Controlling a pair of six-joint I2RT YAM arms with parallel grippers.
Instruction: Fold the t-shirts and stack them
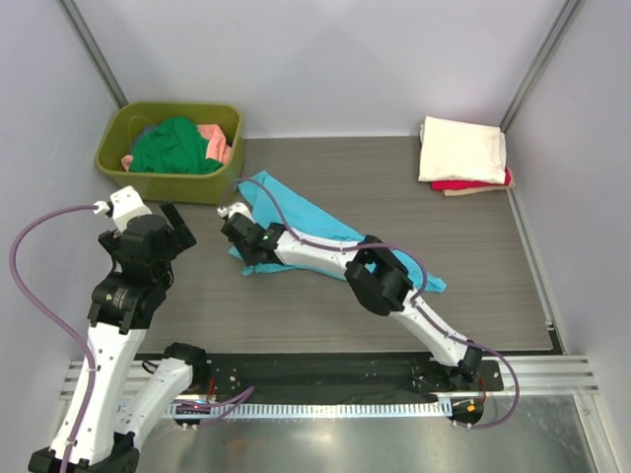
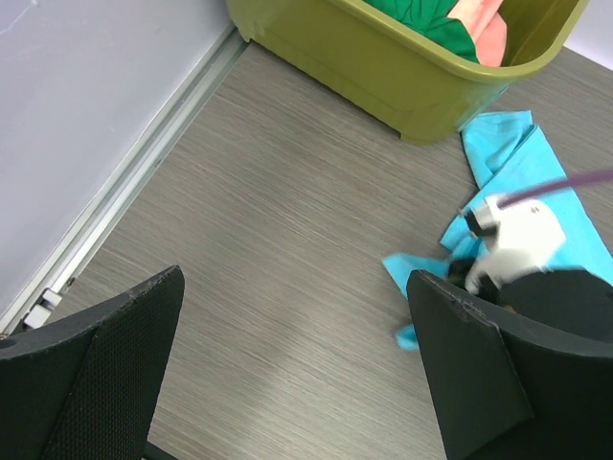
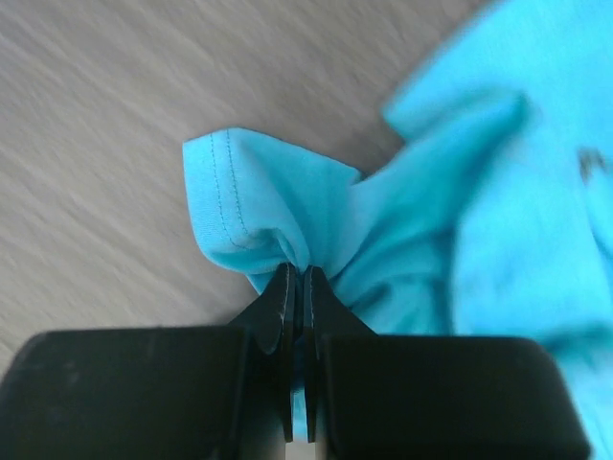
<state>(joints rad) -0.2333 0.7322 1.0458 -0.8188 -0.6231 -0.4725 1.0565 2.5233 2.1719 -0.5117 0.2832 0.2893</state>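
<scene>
The robot's left gripper should next grab the turquoise-blue t-shirt's hemmed edge (image 1: 236, 252) (image 2: 400, 269) to spread the shirt for folding, as the right gripper already holds another part of it.
A bright turquoise-blue t-shirt (image 1: 306, 219) lies crumpled across the middle of the table, partly under my right arm. My right gripper (image 1: 244, 251) is shut on a hemmed edge of it (image 3: 259, 206) at the shirt's near-left end. My left gripper (image 1: 175, 236) is open and empty, to the left of the shirt over bare table. The left wrist view shows the shirt (image 2: 522, 163) beside the tub. A dark green shirt (image 1: 177, 148) and a salmon-pink one (image 1: 215, 143) lie in the tub. A cream-white folded shirt (image 1: 460, 148) lies on a red one (image 1: 473, 184) at the back right.
The olive-green plastic tub (image 1: 168, 182) stands at the back left, against the shirt's far end. Grey walls close in the table on three sides. A metal rail (image 2: 124, 192) runs along the left wall.
</scene>
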